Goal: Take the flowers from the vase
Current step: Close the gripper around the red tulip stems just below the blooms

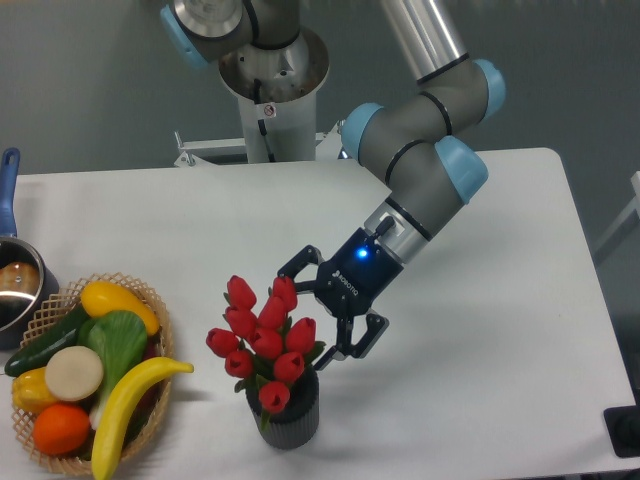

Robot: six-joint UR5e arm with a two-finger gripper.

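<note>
My gripper grabs the flowers by their stems just below the red tulip blooms next, to lift the flowers [262, 338] out of the vase [292, 418].
The flowers [262, 338], a bunch of red tulip buds with green leaves, stand upright in the vase [292, 418], a small dark grey ribbed cylinder near the table's front edge. My gripper [316, 316] is open and pressed up against the right side of the bunch at bud height. Its far finger [290, 270] sits beside the top buds, and its near finger [352, 352] is just right of the lower buds. The stems below the buds are mostly hidden.
A wicker basket [150, 302] of fruit and vegetables sits at the front left, with a banana [125, 398] pointing toward the vase. A steel pot [14, 288] with a blue handle is at the left edge. The robot base [270, 80] stands behind the table.
</note>
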